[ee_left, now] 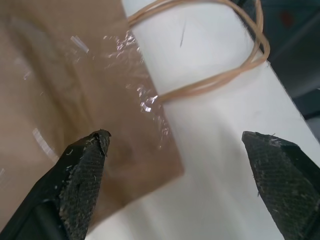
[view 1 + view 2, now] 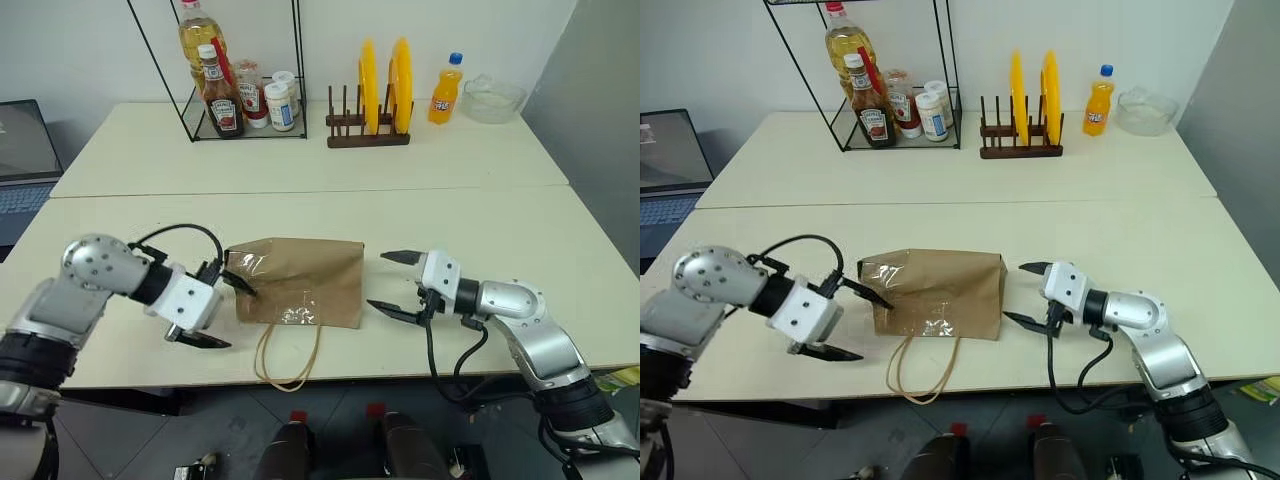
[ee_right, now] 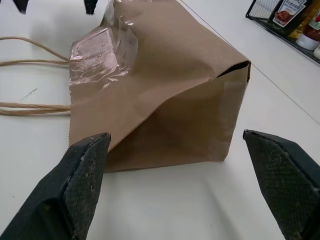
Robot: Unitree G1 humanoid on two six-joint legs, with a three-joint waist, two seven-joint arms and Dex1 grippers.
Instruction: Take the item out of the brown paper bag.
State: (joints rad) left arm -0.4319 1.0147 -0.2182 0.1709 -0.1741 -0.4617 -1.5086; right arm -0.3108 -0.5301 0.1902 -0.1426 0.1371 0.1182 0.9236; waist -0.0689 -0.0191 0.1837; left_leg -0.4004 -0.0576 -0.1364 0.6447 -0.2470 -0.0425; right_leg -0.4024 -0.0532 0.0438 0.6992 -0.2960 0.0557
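I should grab the brown paper bag (image 2: 300, 275) next with my left gripper, by its slim cord handle (image 2: 288, 383) that loops past the bag's opening. The bag is lying flat and wide on the tabletop.
The brown paper bag (image 2: 300, 275) lies on its side near the table's front edge, with shiny clear tape patches on it. Its tan cord handles (image 2: 290, 362) loop out over that edge. The item is hidden; nothing of it shows outside the bag. My left gripper (image 2: 222, 312) is open at the bag's left end, its upper finger (image 2: 240, 284) close against the paper and the other over bare table. In the left wrist view the bag (image 1: 65, 90) sits by one finger (image 1: 82, 185). My right gripper (image 2: 393, 284) is open just right of the bag, apart from it, facing the bag's side (image 3: 165, 75).
At the back stand a wire rack (image 2: 245, 128) with ketchup and oil bottles, a wooden rack of yellow plates (image 2: 385, 90), an orange soda bottle (image 2: 446, 92) and a glass bowl (image 2: 492, 98). A laptop (image 2: 22, 160) sits far left. The table's front edge (image 2: 400, 375) runs just below the bag.
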